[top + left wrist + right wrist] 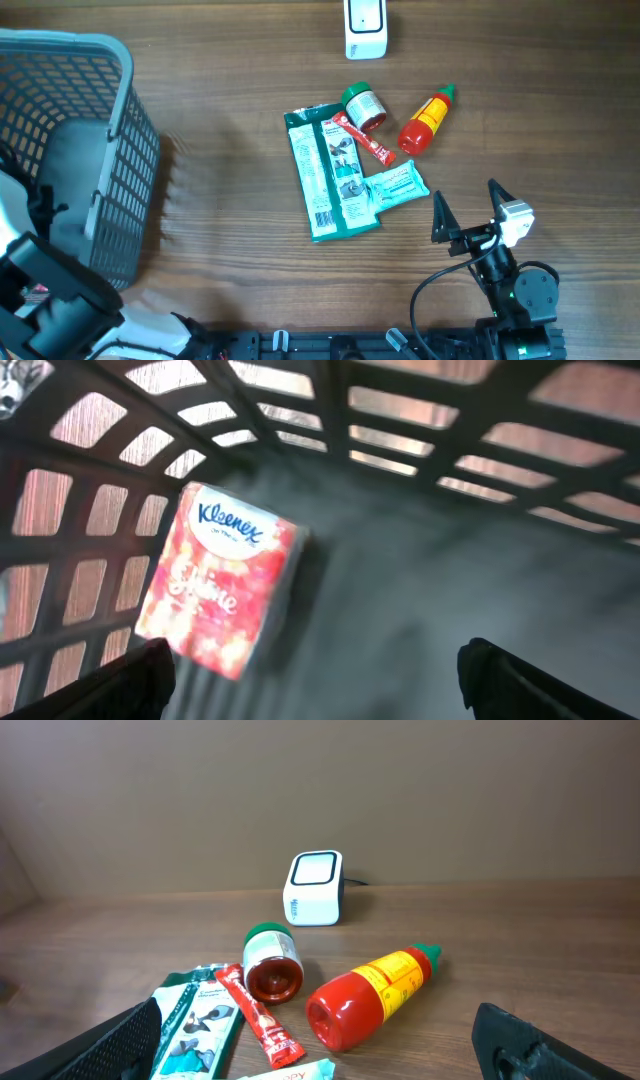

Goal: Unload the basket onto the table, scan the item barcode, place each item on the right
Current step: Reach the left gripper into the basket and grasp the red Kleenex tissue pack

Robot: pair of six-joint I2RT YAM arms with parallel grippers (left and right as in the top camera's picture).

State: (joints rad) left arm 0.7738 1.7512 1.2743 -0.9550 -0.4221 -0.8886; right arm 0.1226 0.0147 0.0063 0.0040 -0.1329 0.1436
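The robot should next use its left gripper to grab the Kleenex tissue pack (215, 580) by its edge toward the pack's end away from the name, so the pack's sides stay open to scan.
A Kleenex tissue pack (215, 580), pink and orange, lies on the grey floor of the basket (400, 420). My left gripper (320, 685) hangs open just over that floor, nothing between its fingers (130, 680); the pack sits by the left finger, not gripped. On the table a white barcode scanner (365, 28) (314, 888) stands at the far edge. My right gripper (466, 195) (318, 1035) is open and empty, near the front right, facing a pile of items. In the overhead view the left gripper is visible inside the basket (110, 150).
The pile holds a green packet (330, 170), a pale teal packet (400, 187), a red sachet (363, 140), a green-lidded jar (364, 107) on its side and a red sauce bottle (427, 122) lying down. The tall grey basket fills the table's left side.
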